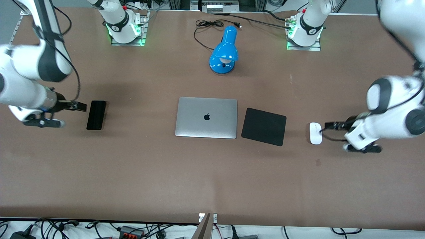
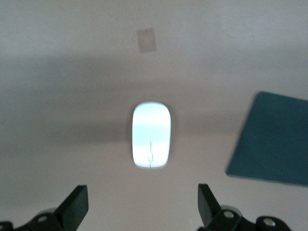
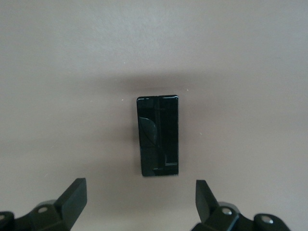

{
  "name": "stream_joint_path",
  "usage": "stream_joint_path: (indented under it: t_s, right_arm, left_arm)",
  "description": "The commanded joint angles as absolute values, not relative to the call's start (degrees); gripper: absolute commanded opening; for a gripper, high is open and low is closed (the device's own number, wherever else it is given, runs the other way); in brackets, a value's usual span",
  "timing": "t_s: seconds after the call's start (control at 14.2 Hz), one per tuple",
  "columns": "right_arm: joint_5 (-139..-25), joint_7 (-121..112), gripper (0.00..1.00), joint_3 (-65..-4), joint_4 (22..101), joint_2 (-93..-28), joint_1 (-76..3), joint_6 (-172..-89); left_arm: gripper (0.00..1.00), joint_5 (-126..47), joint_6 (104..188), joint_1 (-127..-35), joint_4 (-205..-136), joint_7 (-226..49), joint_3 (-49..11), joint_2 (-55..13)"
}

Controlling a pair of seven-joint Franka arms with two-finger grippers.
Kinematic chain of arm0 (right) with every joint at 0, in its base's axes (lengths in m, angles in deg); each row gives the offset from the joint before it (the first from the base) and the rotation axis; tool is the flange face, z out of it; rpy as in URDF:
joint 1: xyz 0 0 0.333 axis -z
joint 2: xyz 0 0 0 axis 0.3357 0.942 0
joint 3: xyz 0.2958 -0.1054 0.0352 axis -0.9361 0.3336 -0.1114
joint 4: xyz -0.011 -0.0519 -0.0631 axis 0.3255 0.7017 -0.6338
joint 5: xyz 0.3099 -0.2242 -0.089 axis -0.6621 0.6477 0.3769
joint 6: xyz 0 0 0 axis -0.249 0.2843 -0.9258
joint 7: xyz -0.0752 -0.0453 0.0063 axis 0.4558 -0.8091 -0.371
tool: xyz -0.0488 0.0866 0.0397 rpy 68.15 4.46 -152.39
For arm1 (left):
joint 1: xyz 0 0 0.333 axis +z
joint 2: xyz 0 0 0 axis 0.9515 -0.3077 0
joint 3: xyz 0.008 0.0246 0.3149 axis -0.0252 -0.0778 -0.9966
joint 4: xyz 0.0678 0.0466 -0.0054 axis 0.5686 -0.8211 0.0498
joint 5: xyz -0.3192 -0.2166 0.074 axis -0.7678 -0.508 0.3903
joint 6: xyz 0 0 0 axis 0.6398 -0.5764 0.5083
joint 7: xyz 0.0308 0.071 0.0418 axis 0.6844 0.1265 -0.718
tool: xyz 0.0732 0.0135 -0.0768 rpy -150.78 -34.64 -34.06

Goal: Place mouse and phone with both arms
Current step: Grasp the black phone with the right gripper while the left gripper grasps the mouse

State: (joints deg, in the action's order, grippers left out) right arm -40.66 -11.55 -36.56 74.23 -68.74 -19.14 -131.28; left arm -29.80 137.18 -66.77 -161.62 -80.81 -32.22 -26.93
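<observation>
My right gripper grabs the black phone (image 1: 96, 115) (image 3: 158, 135) by its long side edges next, to lift and place it.
The black phone (image 1: 96, 115) lies flat on the brown table toward the right arm's end. My right gripper (image 1: 79, 106) hovers just beside it, open and empty. In the right wrist view the phone (image 3: 158, 135) lies ahead of the spread fingers (image 3: 74, 198), apart from them. The white mouse (image 1: 315, 133) lies on the table toward the left arm's end. My left gripper (image 1: 327, 125) hovers just beside it, open and empty. In the left wrist view the mouse (image 2: 151, 134) lies ahead of the gripper (image 2: 142, 204), not touched.
A closed silver laptop (image 1: 206, 117) lies mid-table with a black square mouse pad (image 1: 264, 126) beside it, between laptop and mouse; the pad also shows in the left wrist view (image 2: 272, 139). A blue desk lamp (image 1: 225, 49) with a black cable stands near the arms' bases.
</observation>
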Motion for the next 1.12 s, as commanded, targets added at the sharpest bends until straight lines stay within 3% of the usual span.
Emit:
stream_joint_path:
  t_s: [0.0, 0.42, 1.05]
  right_arm:
    - [-40.1, -12.4, 1.00, -36.9, 76.3, -64.6, -16.7, -135.8]
    - [-40.1, -12.7, 1.00, -36.9, 76.3, -56.3, -16.4, -142.7]
    - [-40.1, -12.3, 1.00, -36.9, 76.3, -53.0, -16.0, -142.7]
  left_arm:
    - [1.00, -26.9, 138.6, -67.4, -159.0, -80.1, -31.8, -31.1]
    - [1.00, -26.8, 141.8, -68.1, -160.3, -80.0, -31.8, -35.3]
    - [1.00, -25.4, 141.7, -68.1, -160.3, -79.7, -31.8, -38.1]
